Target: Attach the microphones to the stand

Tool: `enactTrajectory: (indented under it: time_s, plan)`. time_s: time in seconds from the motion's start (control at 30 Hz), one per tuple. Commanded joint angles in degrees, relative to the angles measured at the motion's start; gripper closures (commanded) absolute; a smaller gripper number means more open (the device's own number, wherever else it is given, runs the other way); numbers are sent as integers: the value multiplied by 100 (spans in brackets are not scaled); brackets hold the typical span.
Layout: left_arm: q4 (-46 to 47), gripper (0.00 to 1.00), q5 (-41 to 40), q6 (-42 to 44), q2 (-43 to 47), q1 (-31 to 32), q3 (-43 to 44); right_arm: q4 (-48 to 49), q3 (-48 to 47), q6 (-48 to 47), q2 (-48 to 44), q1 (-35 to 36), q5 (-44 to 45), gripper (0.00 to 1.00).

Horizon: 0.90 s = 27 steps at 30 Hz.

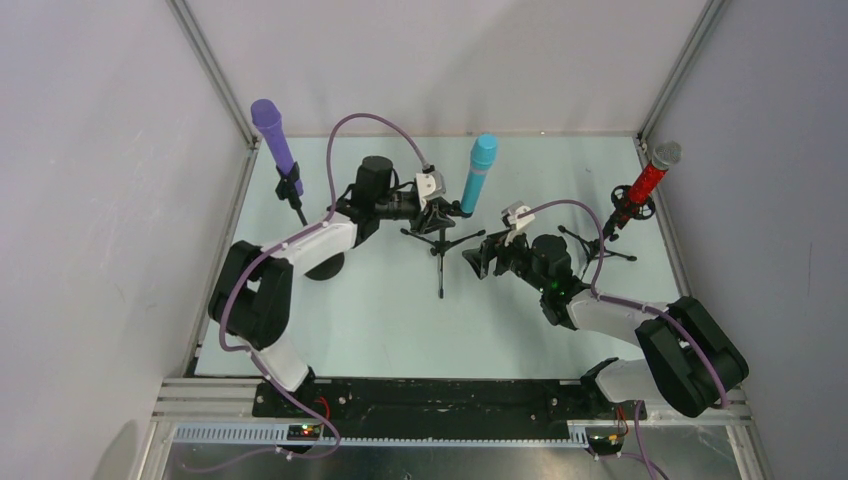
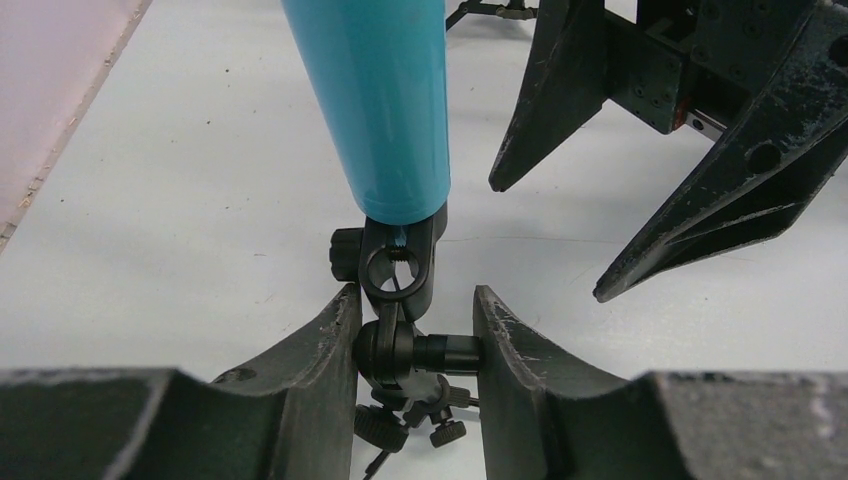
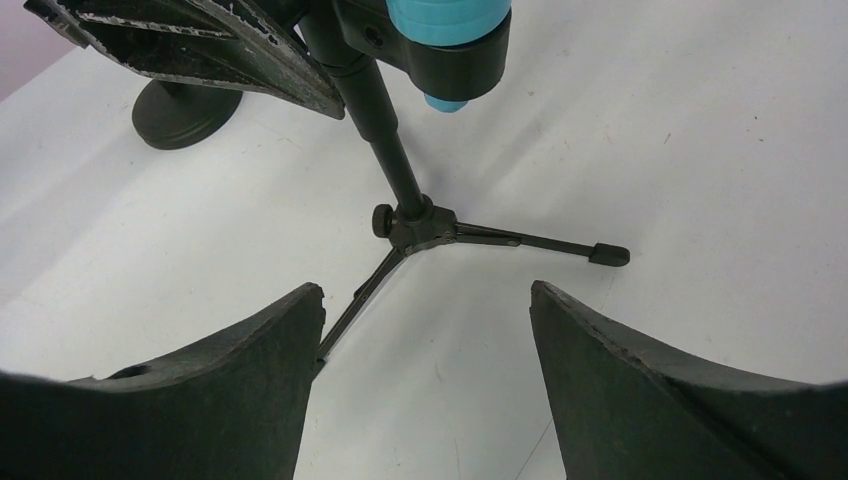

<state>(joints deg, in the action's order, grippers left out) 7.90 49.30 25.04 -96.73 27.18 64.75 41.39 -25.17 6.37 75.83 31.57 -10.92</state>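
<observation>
The tripod stand would come up with the teal-blue microphone if I lifted my left gripper now. Both gripper fingers are pinching the swivel joint below the clip (image 1: 455,209) (image 2: 413,351).
The teal-blue microphone (image 1: 479,172) (image 2: 375,100) (image 3: 445,15) sits tilted in the clip of the middle tripod stand (image 1: 440,245) (image 3: 385,130). My left gripper (image 1: 434,207) (image 2: 415,297) is shut on the stand's swivel joint (image 2: 400,350) just under that clip, with both fingers touching it. My right gripper (image 1: 480,255) (image 3: 427,292) hangs open low beside the tripod legs, nothing between its fingers. At the far left the purple microphone (image 1: 275,140) stands in its own stand. The glittery red microphone (image 1: 648,180) is held in a stand at the far right.
A round stand base (image 3: 185,110) lies at the left, partly under my left arm. Tripod legs (image 3: 540,242) spread over the white table. The right gripper's fingers (image 2: 560,110) hang close in front of the left gripper. Frame posts and walls enclose the table.
</observation>
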Motion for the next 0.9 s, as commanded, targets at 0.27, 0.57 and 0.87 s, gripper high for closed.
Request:
enactTrajectory:
  time_s: [0.27,0.57,0.87]
  plan:
    - [74,100,132,-278,595,-46,318,398,7,-317,33,140,-136,20]
    - [101,100,172,-540,985,-14,424,898,3,-610,167,499,-71,22]
    - [375,100,172,-991,1288,125,433,1730,-3,-618,388,771,-24,31]
